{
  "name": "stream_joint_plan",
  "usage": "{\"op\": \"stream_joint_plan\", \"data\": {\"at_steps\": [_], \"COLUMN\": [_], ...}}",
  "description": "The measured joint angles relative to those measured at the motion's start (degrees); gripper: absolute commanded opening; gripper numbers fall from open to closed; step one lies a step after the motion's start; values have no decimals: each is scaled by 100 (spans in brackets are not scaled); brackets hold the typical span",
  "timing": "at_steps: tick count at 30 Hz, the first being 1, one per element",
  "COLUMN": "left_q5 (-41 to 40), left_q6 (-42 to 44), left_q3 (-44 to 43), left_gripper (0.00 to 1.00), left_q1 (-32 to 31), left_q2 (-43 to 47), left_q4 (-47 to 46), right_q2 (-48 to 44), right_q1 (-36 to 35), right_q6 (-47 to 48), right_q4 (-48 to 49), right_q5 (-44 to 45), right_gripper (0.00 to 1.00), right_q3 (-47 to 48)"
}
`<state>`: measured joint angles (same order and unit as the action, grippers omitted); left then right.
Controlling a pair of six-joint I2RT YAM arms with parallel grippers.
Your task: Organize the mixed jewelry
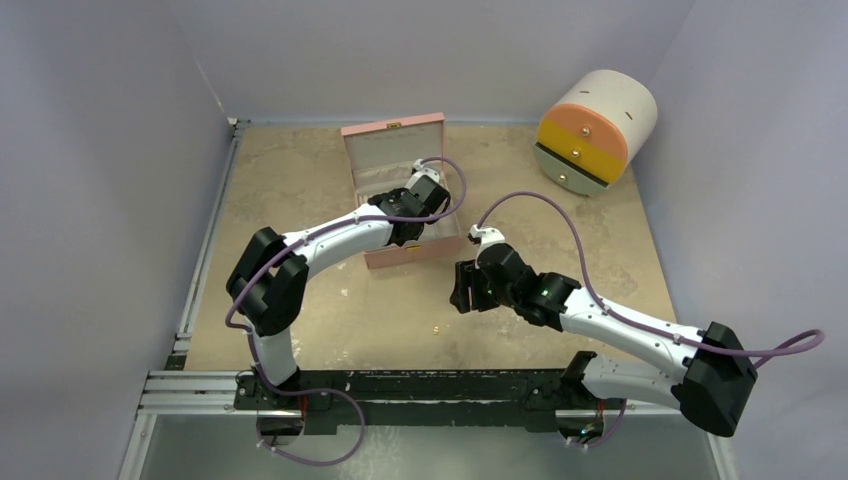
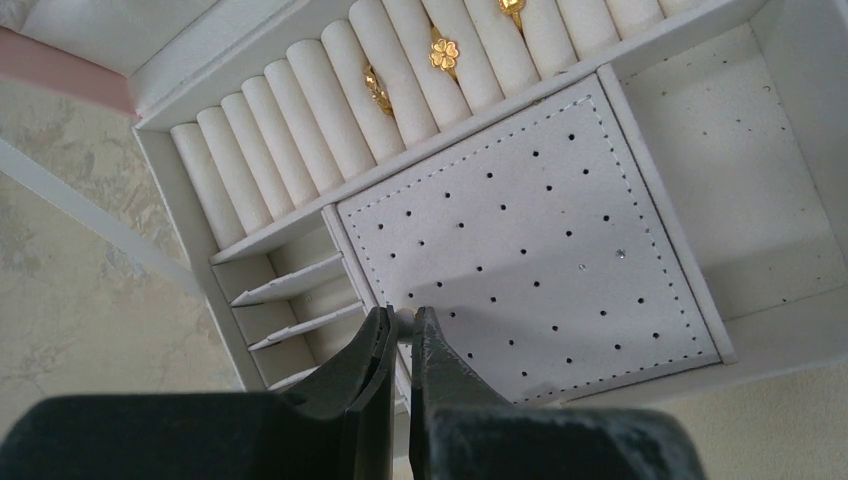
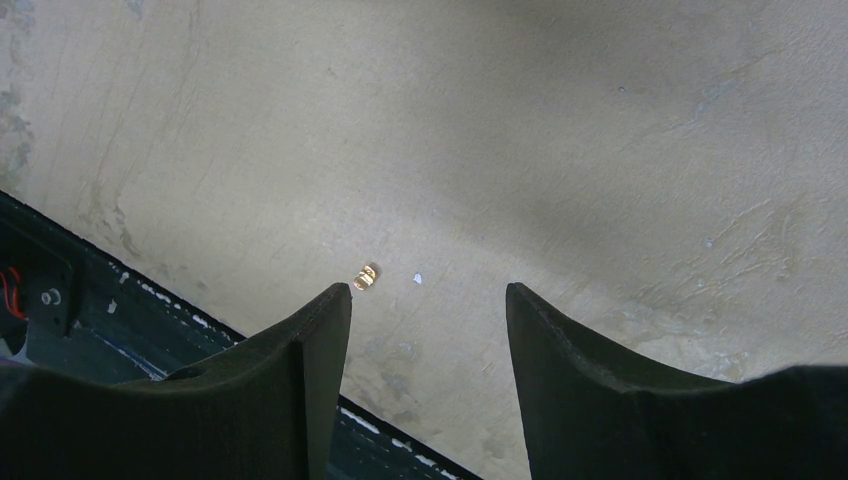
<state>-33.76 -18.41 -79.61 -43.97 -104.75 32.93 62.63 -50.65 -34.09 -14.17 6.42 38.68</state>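
I should open my left gripper now, as the pad's flat top lies just below the tiny pale round piece, so the piece would end on the pad.
The pink box (image 1: 375, 150) lies open at the back middle of the table, white inside. My left gripper (image 2: 405, 322) hangs over its perforated pad (image 2: 520, 220), shut on a tiny pale round piece (image 2: 405, 324) at the pad's near left corner. Two tiny sparkling studs (image 2: 620, 253) sit in the pad. Three gold rings (image 2: 444, 53) are tucked between the ring rolls (image 2: 300, 110). My right gripper (image 3: 428, 292) is open and empty above the bare table. A small gold piece (image 3: 365, 277) lies just past its left fingertip, also seen from above as a gold piece (image 1: 437, 329).
A white cylinder with orange and yellow drawers (image 1: 595, 130) lies at the back right. The dark rail (image 3: 120, 320) of the table's near edge runs close under my right gripper. A white speck (image 3: 417, 278) lies beside the gold piece. Small slotted compartments (image 2: 290, 300) flank the pad.
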Motion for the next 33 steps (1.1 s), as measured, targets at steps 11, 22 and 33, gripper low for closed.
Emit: {"op": "stream_joint_plan", "data": {"at_steps": [11,22,33], "left_q5": [-9,-13,-42], "left_q6": [-2,-28,-33], "left_q3": [-37,-96,-118], "left_gripper": [0,3,27], "left_q1": [2,-4,15], "left_q2": [-85,-201,-192], "left_q4": [-2,57,118], "right_q2": [-2,-4,-4], "right_q1": [0,0,0], "right_q6": [-2,-2,0], "right_q4": [2,20,26], "right_q5": [0,0,2], "right_gripper": [61,64,69], "right_q3": [0,0,0]}}
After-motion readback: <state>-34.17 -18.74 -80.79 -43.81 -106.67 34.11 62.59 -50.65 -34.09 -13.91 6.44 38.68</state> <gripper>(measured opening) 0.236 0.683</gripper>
